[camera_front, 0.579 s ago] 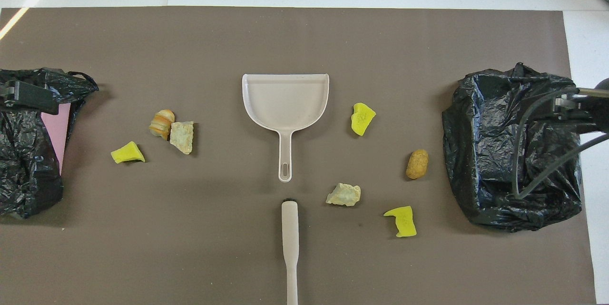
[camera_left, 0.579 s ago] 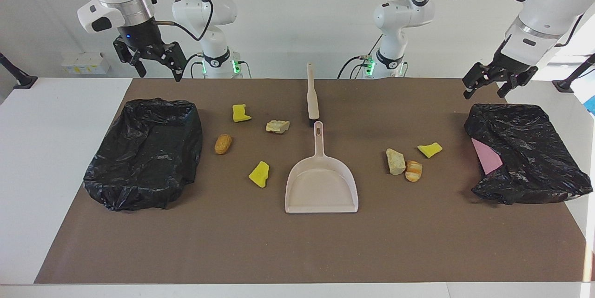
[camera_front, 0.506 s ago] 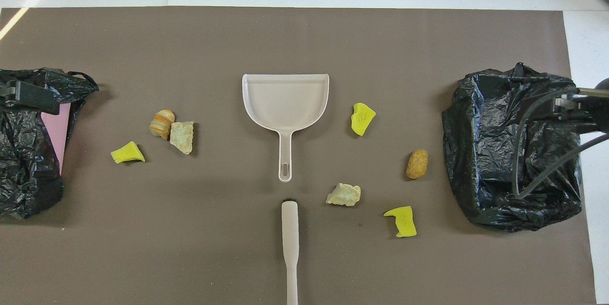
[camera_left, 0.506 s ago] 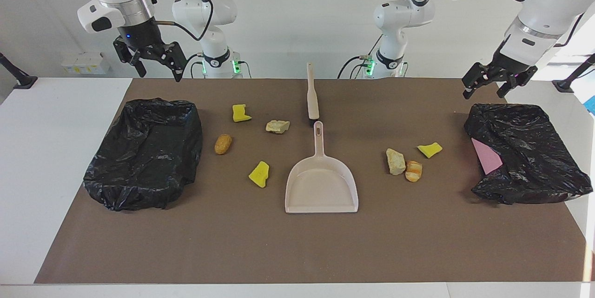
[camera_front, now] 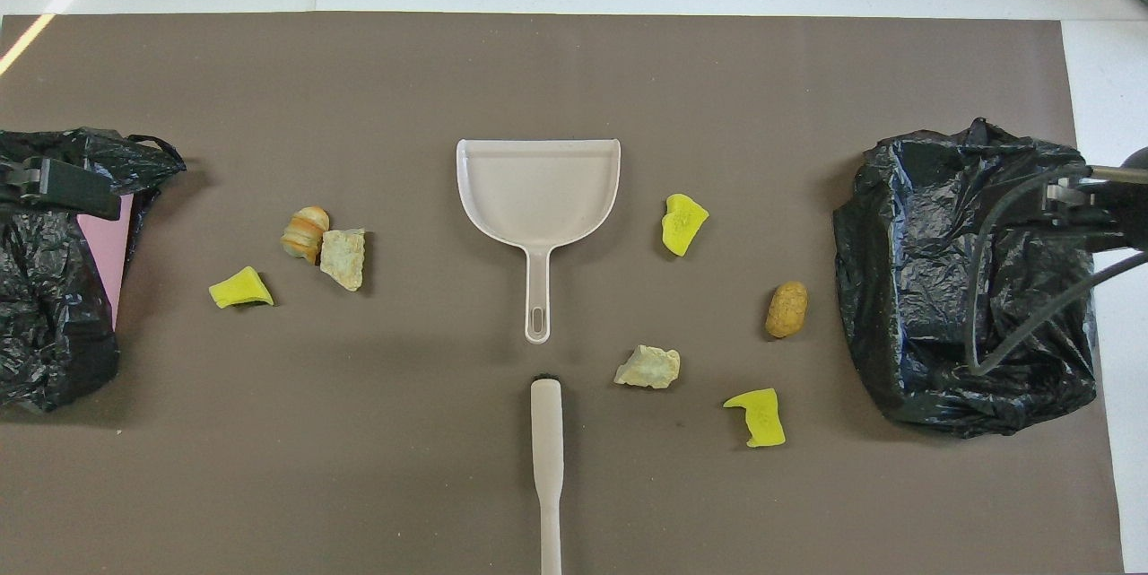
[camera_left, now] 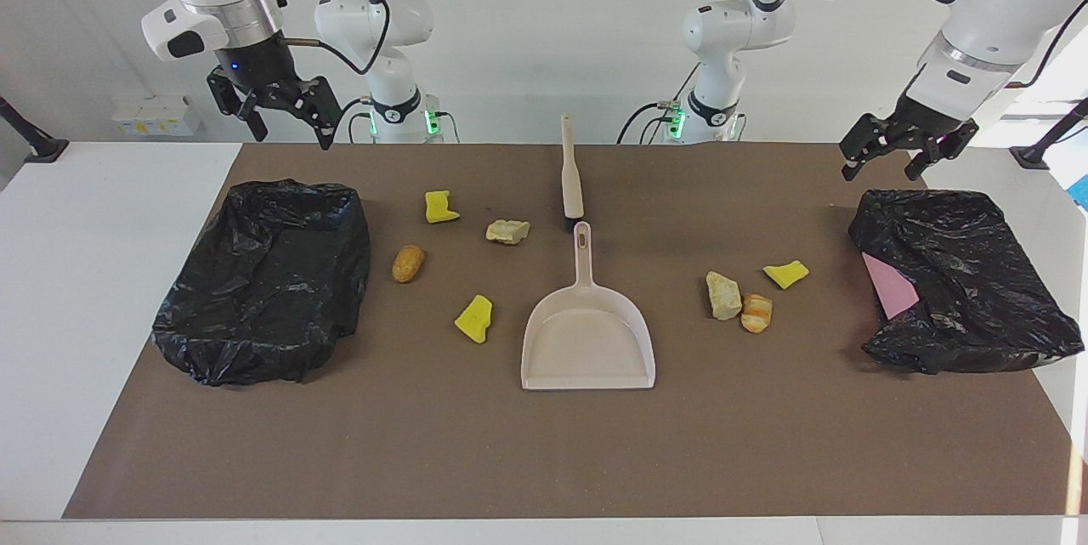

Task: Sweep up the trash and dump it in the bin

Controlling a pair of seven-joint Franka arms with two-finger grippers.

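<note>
My right gripper is to hold the dustpan by its narrow handle (camera_front: 537, 297) next, because the dustpan's pan is far wider than my fingers.
Several scraps of trash lie on the brown mat: yellow chunks (camera_left: 441, 207) (camera_left: 474, 318) (camera_left: 785, 274), tan lumps (camera_left: 507, 231) (camera_left: 723, 296), a brown piece (camera_left: 408, 263) and an orange-striped piece (camera_left: 756, 312). A bin lined with a black bag (camera_left: 263, 281) sits at the right arm's end, and another (camera_left: 960, 281) at the left arm's end. My right gripper (camera_left: 291, 135) hangs open above the middle of its bin. My left gripper (camera_left: 881, 169) hangs open above the edge of the other bin. Both hold nothing.
A beige dustpan (camera_left: 588, 341) lies in the middle of the mat, its handle pointing at the robots. A beige brush (camera_left: 571, 179) lies in line with it, nearer to the robots. A pink wall (camera_left: 888, 286) shows through the bag at the left arm's end.
My left gripper has shifted slightly above its bin. The right gripper and everything on the mat have stayed put.
</note>
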